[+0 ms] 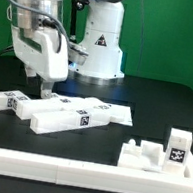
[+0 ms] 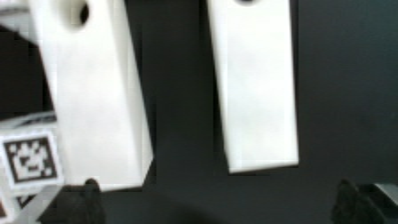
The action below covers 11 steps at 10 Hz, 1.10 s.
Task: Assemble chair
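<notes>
My gripper grabs the smaller white piece by its tagged section (image 1: 10,102) next, to join it to the notched part.
Several loose white chair parts with black marker tags lie in a cluster on the black table at the exterior view's left, among them a block (image 1: 56,120) and a smaller piece (image 1: 11,99). My gripper (image 1: 33,84) hovers just above this cluster, open and empty. In the wrist view two long white bars lie side by side below the gripper (image 2: 217,206): each with a hole at its end (image 2: 93,95). The dark fingertips (image 2: 80,200) stand wide apart, past the bars' ends. A tagged part (image 2: 29,158) shows beside the left bar.
The marker board (image 1: 107,111) lies flat behind the cluster. A white notched part (image 1: 144,156) with an upright tagged piece (image 1: 175,148) stands at the exterior view's right. A low white wall (image 1: 73,168) runs along the front. The robot base (image 1: 98,44) stands behind.
</notes>
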Each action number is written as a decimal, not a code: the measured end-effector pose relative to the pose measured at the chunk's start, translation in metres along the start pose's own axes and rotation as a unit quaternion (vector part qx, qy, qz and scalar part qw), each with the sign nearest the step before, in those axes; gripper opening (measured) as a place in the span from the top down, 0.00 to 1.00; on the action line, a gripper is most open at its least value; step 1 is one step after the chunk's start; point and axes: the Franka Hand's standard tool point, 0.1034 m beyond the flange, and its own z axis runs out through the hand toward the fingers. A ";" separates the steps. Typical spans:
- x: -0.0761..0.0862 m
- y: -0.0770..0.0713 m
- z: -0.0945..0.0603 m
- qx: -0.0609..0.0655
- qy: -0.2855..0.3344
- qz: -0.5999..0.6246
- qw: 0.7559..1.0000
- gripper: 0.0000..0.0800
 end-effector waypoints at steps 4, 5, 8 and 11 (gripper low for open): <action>0.012 0.024 0.009 -0.006 -0.002 -0.039 0.999 0.19; 0.019 0.046 0.014 -0.014 -0.005 -0.055 0.998 0.19; 0.036 0.077 0.014 -0.020 0.004 -0.061 0.998 0.19; 0.044 0.100 0.039 -0.045 0.024 -0.058 0.997 0.19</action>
